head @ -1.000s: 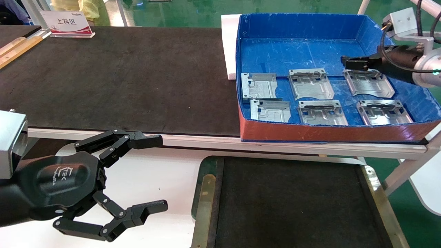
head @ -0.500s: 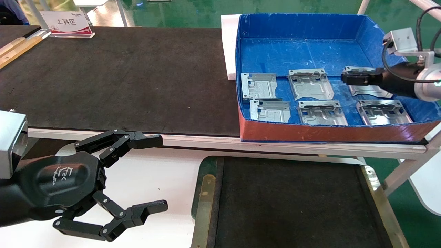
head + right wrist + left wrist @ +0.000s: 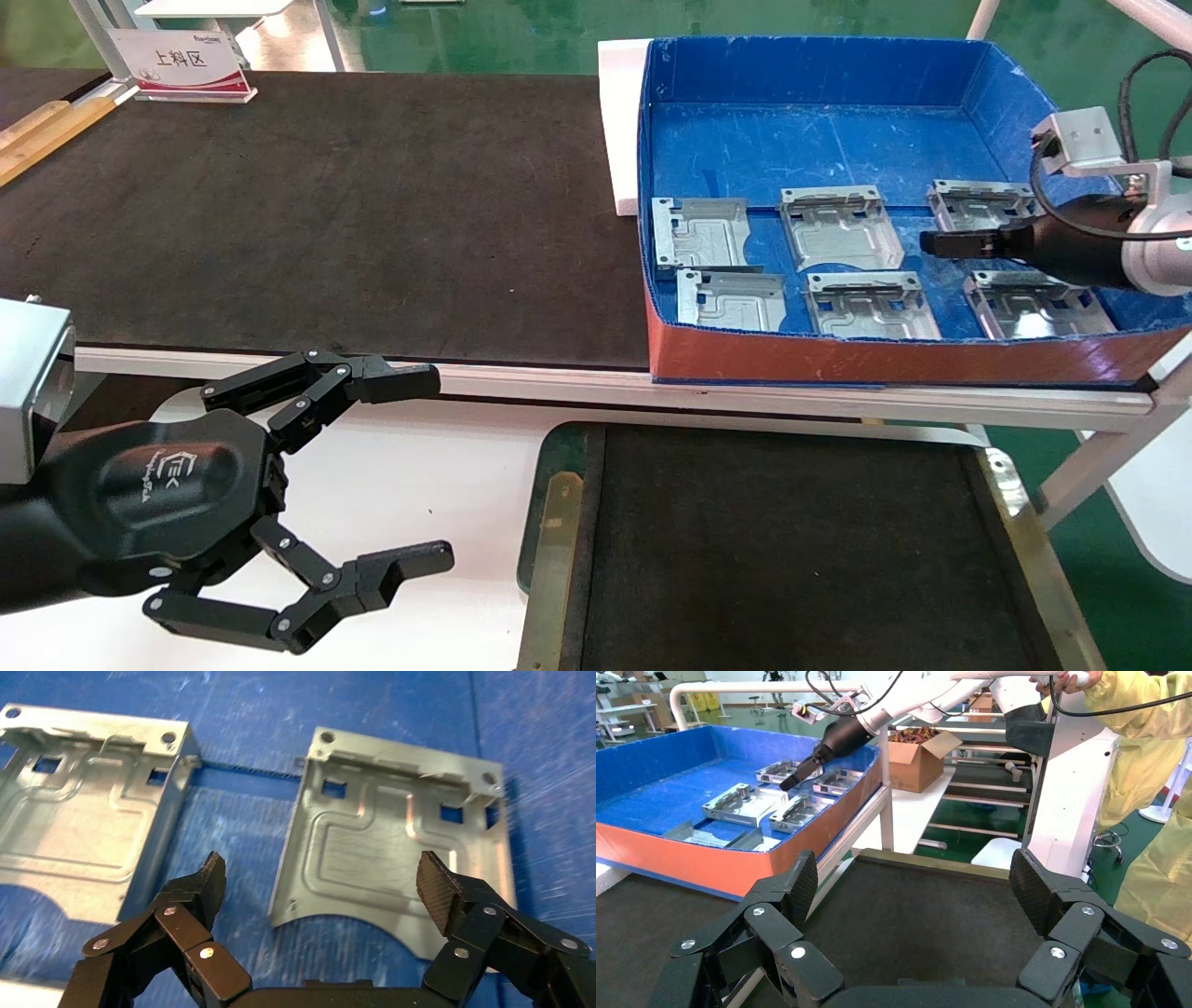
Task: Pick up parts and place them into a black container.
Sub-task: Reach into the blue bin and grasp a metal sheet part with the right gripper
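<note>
My right gripper grabs the part's straight side with the small tab [image 3: 292, 843] next, to move the silver-grey part into the black container.
Several silver-grey parts lie flat in two rows in the blue box [image 3: 819, 140]. My right gripper [image 3: 942, 244] is open and holds nothing. It hangs over the near, curved edge of the back right part [image 3: 978, 203]. In the right wrist view that part [image 3: 393, 839] lies between and beyond my right gripper's [image 3: 323, 881] spread fingers, with a neighbouring part [image 3: 84, 825] beside it. The black container [image 3: 792, 559] sits in front of the box with nothing on its floor. My left gripper [image 3: 438, 469] is parked open at the lower left, beside the container [image 3: 912, 910].
The blue box has a red front wall [image 3: 885, 359] and stands on a long black mat-covered table [image 3: 326, 205]. A white rail [image 3: 745, 396] runs between table and container. A sign [image 3: 182, 61] stands at the back left. A white block [image 3: 619, 130] adjoins the box.
My right gripper has moved from the back edge of the back right part toward its near edge, uncovering the part's back. The left arm has not moved.
</note>
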Controlling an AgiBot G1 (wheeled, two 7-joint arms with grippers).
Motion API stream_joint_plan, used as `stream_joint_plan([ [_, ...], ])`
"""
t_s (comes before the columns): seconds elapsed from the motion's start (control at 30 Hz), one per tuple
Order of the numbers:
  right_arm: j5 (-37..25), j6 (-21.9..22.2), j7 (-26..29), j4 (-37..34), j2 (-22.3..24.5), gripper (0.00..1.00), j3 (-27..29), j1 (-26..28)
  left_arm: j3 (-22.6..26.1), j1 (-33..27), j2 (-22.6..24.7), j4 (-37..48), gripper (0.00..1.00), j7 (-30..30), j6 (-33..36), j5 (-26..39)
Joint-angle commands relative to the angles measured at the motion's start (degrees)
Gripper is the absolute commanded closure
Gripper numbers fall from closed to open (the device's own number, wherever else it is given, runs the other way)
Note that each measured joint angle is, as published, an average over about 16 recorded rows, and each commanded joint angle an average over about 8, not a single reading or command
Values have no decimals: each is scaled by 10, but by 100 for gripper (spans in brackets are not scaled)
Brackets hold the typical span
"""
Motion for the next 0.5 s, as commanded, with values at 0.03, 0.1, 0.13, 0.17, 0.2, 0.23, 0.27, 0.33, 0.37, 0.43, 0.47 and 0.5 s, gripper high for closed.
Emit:
stream_joint_plan([
  [0.03, -5, -6, 10, 3, 1, 100, -3, 1, 0, 0, 0, 0, 0, 0, 0, 0],
  [0.1, -9, -13, 16, 8, 2, 100, -6, 2, 0, 0, 0, 0, 0, 0, 0, 0],
  [0.13, -11, -16, 19, 10, 3, 100, -7, 2, 0, 0, 0, 0, 0, 0, 0, 0],
  [0.17, -12, -19, 22, 12, 4, 100, -8, 2, 0, 0, 0, 0, 0, 0, 0, 0],
  [0.2, -14, -22, 25, 15, 4, 100, -9, 2, 0, 0, 0, 0, 0, 0, 0, 0],
  [0.23, -14, -25, 29, 17, 5, 100, -9, 2, 0, 0, 0, 0, 0, 0, 0, 0],
  [0.27, -15, -29, 32, 19, 6, 100, -10, 1, 0, 0, 0, 0, 0, 0, 0, 0],
  [0.33, -14, -36, 37, 23, 8, 100, -9, 1, 0, 0, 0, 0, 0, 0, 0, 0],
  [0.37, -12, -39, 40, 25, 9, 100, -8, 0, 0, 0, 0, 0, 0, 0, 0, 0],
  [0.43, -8, -43, 45, 30, 12, 100, -4, -2, 0, 0, 0, 0, 0, 0, 0, 0],
  [0.47, -5, -44, 46, 32, 13, 100, -3, -4, 0, 0, 0, 0, 0, 0, 0, 0],
  [0.5, -3, -44, 47, 35, 14, 100, -1, -5, 0, 0, 0, 0, 0, 0, 0, 0],
])
